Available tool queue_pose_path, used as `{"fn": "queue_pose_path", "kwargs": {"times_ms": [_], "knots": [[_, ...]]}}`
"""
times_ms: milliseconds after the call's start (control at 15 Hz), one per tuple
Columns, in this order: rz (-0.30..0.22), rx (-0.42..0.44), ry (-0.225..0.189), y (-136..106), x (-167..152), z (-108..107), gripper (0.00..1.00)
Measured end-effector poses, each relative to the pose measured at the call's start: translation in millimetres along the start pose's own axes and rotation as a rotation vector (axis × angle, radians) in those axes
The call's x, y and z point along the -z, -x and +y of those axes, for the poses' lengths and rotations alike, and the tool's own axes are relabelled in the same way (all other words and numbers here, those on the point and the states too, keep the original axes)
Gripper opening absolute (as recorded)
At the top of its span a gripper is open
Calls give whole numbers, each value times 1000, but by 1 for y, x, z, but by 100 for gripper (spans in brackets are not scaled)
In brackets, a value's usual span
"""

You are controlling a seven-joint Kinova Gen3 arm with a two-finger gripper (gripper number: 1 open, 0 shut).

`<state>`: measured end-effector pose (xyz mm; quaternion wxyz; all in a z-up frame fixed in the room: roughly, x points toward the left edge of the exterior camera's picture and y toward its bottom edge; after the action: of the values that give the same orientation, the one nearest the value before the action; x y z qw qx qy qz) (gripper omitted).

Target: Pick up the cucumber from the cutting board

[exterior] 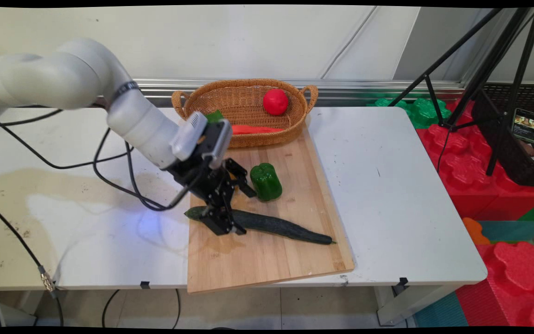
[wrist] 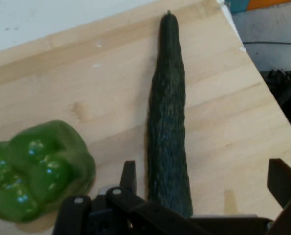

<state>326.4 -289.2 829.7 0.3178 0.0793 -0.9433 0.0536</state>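
Observation:
My gripper grabs the cucumber by its thicker half (exterior: 249, 219) next, to carry the long dark green cucumber off the wooden cutting board (exterior: 267, 260).
My gripper (exterior: 233, 208) is low over the wooden cutting board (exterior: 267, 260) and stands open across the left end of a long dark green cucumber (exterior: 276, 226). In the hand view the cucumber (wrist: 168, 122) runs up between the two fingers, close to the left finger (wrist: 129, 175) and well apart from the right one (wrist: 282, 180). Nothing is gripped. A green bell pepper (exterior: 265, 182) lies on the board just beyond the gripper's far finger; in the hand view the pepper (wrist: 35, 169) sits at the lower left.
A wicker basket (exterior: 244, 88) at the board's far end holds a red tomato (exterior: 275, 101), a long red vegetable (exterior: 253, 130) and something green (exterior: 214, 116) partly hidden by the wrist. Black cables (exterior: 109, 181) trail left. Tripod legs (exterior: 480, 69) and foam blocks (exterior: 461, 157) stand right of the table.

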Motion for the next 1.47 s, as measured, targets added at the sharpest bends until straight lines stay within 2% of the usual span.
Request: {"fn": "queue_pose_path", "kwargs": {"times_ms": [400, 800, 1133, 1200, 1467], "knots": [[-42, -25, 15, 1, -39, 2, 100], [-67, -36, -9, 2, -65, 0, 100], [-71, -42, -18, 1, -74, 2, 100], [-70, -44, -20, 0, -75, 2, 0], [-68, -50, -28, -1, -78, 2, 0]]}}
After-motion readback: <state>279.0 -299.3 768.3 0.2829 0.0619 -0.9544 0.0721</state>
